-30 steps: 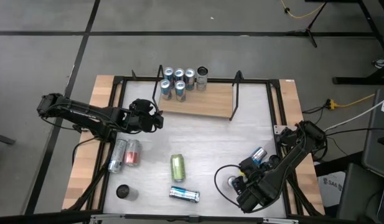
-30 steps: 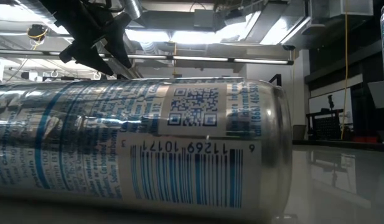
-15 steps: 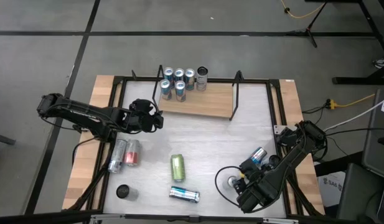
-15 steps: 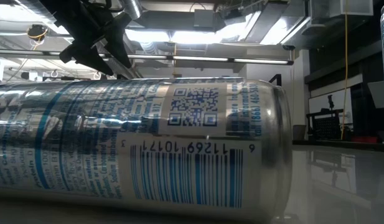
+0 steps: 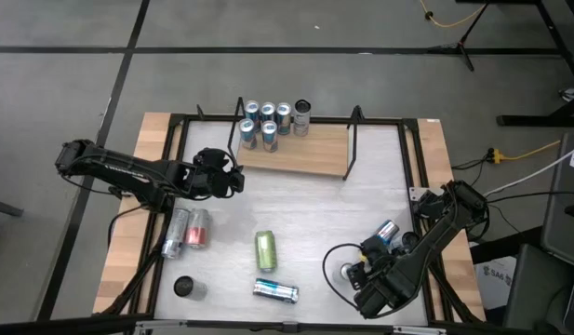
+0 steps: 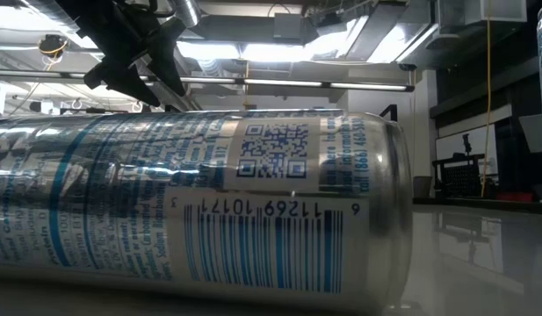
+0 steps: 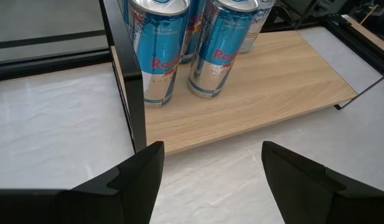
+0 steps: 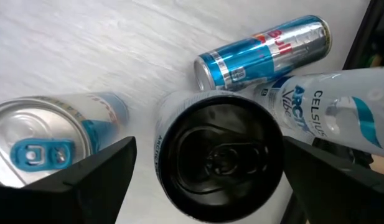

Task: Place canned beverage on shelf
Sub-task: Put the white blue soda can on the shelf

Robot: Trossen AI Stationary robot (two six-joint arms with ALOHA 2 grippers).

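The upright white can should go on the shelf, so my right gripper needs to grab it next by its body beneath the black top [image 8: 168, 115].
The shelf [image 5: 300, 149] stands at the table's far side, a light wooden board [image 7: 266, 81] between black wire end frames. Several cans [image 5: 266, 123] stand upright on its left end. My left gripper [image 5: 233, 180] hovers open and empty by the shelf's left end [image 7: 210, 168]. My right gripper [image 5: 364, 272] hangs open at the near right, pointing down. Its fingers [image 8: 98, 180] stand on either side of an upright white can with a black top [image 8: 220, 155], apart from it. A silver-blue can [image 8: 39, 152] stands upright beside that can.
A blue can [image 8: 266, 46] lies on its side and a white can [image 8: 332, 102] stands upright by my right gripper. A silver can, a red-silver can [image 5: 189, 231], a green can [image 5: 266, 249] and a blue-silver can [image 5: 275, 291] lie on the table. A black-topped can [image 5: 184, 287] stands near left.
My right gripper has rolled a little about its own pointing line while staying in place above the cans. Its fingers remain open.
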